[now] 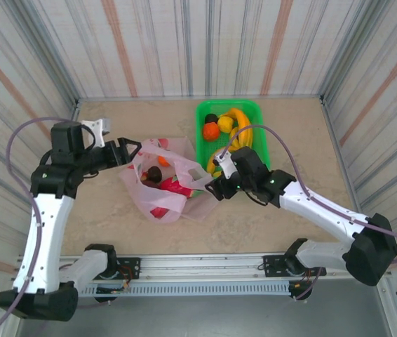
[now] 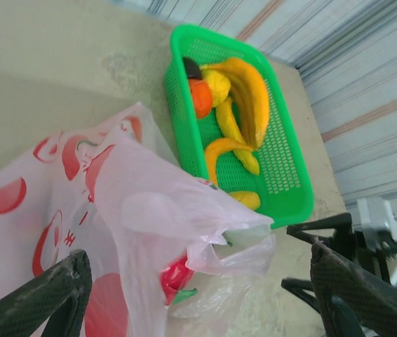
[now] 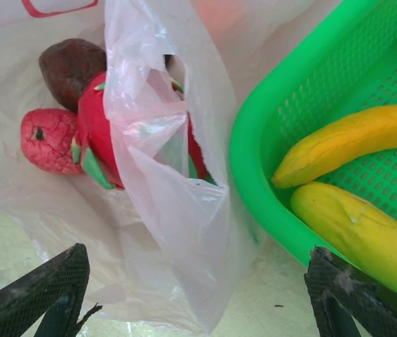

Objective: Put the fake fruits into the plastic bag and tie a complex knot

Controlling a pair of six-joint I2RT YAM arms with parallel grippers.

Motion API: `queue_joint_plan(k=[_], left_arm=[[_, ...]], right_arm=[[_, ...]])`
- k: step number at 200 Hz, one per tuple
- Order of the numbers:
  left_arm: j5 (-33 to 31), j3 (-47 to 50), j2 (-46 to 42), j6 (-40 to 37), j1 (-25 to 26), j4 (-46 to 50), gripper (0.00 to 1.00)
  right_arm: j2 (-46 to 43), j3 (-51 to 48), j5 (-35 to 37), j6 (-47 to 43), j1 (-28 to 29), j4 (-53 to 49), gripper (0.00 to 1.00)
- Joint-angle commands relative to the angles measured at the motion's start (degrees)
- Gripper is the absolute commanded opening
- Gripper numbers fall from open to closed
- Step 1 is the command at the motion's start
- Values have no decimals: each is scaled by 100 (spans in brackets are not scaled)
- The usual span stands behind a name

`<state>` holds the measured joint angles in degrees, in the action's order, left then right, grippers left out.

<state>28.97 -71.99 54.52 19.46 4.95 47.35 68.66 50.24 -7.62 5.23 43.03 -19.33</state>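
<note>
The left gripper grabs the plastic bag's edge [image 2: 121, 260] farthest from the basket next, which leaves the opposite handle free to tie the knot.
The pink plastic bag [image 1: 158, 188] lies open mid-table, with a dark round fruit [image 3: 72, 62], a red bumpy fruit [image 3: 46, 140] and the dragon fruit [image 3: 97, 119] inside. More fake fruits stay in the green basket [image 1: 253, 112]: bananas [image 2: 249, 98], an orange one [image 2: 200, 97] and a dark one [image 2: 191, 67]. My left gripper [image 1: 130, 150] hovers at the bag's left edge, open, its fingers [image 2: 51, 295] wide apart over the plastic. My right gripper [image 1: 214, 189] is open at the bag's right side, the bag just beyond its fingertips and nothing between its fingers.
The basket stands against the back right of the bag, its near rim [image 3: 254, 203] close to my right finger [image 3: 356, 295]. Corrugated walls [image 1: 184, 42] enclose the table on three sides. Bare tabletop [image 1: 100, 210] lies to the left and in front of the bag.
</note>
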Motion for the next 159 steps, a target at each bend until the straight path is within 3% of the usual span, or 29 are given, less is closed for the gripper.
queue_joint_plan(k=[1, 22, 49, 72, 97, 124, 159], left_arm=[[-379, -415, -244, -736, 418, 577, 83], [-1181, -753, -279, -985, 1495, 909, 82], [-2682, -935, -160, -922, 3422, 1180, 82], [-4022, -1105, 243, -753, 5123, 1513, 82], [-5314, -1426, 964, -423, 6609, 2046, 83], [-6032, -1565, 1728, -22, 7536, 2311, 86], [-6501, -1501, 2362, 484, 7801, 2612, 87]], right_arm=[[-62, 121, -90, -181, -138, -76, 83], [-98, 127, -26, -166, -173, -117, 83], [-137, 126, 153, -67, -249, -220, 82], [-199, 77, 217, 43, -321, -246, 83], [-284, 28, 184, 109, -390, -255, 83], [-353, 4, 190, 155, -443, -233, 83], [-440, -14, 155, 171, -466, -179, 83]])
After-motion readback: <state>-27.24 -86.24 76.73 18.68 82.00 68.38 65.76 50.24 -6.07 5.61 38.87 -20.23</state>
